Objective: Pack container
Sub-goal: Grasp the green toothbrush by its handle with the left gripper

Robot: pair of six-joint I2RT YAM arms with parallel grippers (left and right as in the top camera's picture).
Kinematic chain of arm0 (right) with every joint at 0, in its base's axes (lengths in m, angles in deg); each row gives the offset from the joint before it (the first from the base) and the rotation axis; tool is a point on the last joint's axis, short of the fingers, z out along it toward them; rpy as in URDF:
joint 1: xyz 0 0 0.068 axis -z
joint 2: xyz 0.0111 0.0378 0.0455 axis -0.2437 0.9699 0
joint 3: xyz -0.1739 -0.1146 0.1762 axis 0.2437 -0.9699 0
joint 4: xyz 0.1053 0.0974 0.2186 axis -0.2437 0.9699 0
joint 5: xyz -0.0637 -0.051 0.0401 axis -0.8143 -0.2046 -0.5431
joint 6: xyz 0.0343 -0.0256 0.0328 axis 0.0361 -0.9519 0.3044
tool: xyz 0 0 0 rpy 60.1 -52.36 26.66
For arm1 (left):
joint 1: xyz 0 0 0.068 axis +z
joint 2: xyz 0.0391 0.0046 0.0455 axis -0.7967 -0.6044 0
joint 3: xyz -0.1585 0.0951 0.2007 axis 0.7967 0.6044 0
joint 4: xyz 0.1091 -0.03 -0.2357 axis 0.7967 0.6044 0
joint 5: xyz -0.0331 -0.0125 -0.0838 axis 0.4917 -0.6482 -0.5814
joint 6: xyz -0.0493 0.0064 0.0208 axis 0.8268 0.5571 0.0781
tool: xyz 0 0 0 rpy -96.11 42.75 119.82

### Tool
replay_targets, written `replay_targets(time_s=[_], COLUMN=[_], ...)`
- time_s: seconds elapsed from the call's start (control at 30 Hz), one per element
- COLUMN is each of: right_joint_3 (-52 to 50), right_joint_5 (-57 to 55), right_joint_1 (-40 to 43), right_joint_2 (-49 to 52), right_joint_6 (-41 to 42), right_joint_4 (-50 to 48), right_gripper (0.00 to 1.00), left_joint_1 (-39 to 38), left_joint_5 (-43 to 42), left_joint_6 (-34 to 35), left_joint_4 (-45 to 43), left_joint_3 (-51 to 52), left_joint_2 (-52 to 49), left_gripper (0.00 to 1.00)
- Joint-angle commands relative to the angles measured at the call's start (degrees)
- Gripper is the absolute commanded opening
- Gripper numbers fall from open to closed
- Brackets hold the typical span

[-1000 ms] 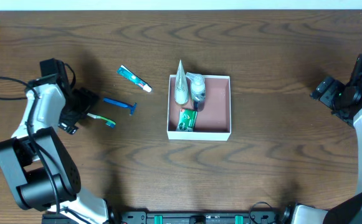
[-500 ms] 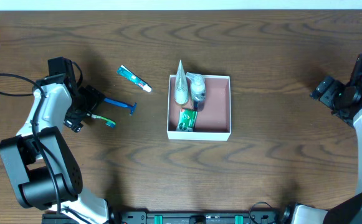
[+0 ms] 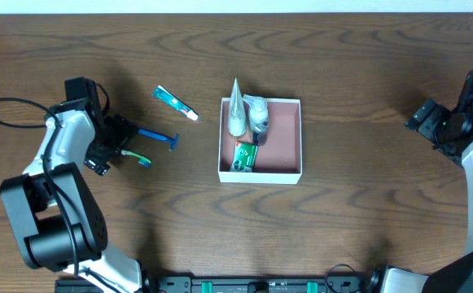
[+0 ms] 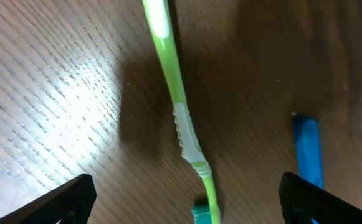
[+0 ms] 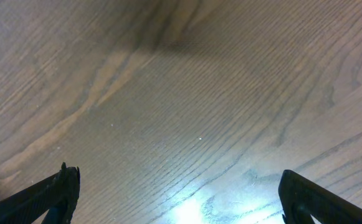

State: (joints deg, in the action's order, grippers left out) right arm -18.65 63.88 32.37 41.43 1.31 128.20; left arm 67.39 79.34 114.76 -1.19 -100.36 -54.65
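Observation:
My left gripper should move lower first and then close on the toothbrush, which lies flat between but below my fingertips, so closing now would miss it.
The container [image 3: 283, 138], a shallow white-walled box with a reddish-brown inside, sits at the table's middle and holds a white tube [image 3: 236, 110], a small bottle [image 3: 257, 114] and a green packet [image 3: 245, 156]. Left of it lie a toothpaste tube [image 3: 175, 102], a blue razor [image 3: 158, 137] and a green toothbrush [image 3: 135, 155]. My left gripper [image 3: 111, 144] is open, its fingers on either side of the toothbrush [image 4: 182, 118] just above the table; the razor's blue handle [image 4: 308, 152] lies beside it. My right gripper [image 3: 428, 120] is open and empty at the far right.
A black cable [image 3: 8, 106] loops by the left arm. The right wrist view shows only bare wood [image 5: 187, 112].
The left arm has moved a little to the right and closed in over the green toothbrush. The right arm has not moved.

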Motion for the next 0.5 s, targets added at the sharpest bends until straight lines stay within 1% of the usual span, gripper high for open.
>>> replay_targets(time_s=[0.0, 0.4, 0.47], right_joint_3=[0.7, 0.7, 0.7], right_joint_5=[-0.2, -0.2, -0.2], right_joint_1=[0.4, 0.4, 0.4], right_joint_2=[-0.3, -0.3, -0.3], right_joint_6=[-0.1, -0.1, -0.1], right_joint_4=[0.1, 0.1, 0.1], right_gripper=[0.99, 0.99, 0.99], left_joint_1=[0.1, 0.1, 0.1], left_joint_5=[0.7, 0.6, 0.3], left_joint_6=[0.2, 0.1, 0.1], left_joint_4=[-0.2, -0.4, -0.4], left_joint_3=[0.5, 0.5, 0.5], left_joint_2=[-2.9, -7.5, -8.0], left_gripper=[0.95, 0.95, 0.90])
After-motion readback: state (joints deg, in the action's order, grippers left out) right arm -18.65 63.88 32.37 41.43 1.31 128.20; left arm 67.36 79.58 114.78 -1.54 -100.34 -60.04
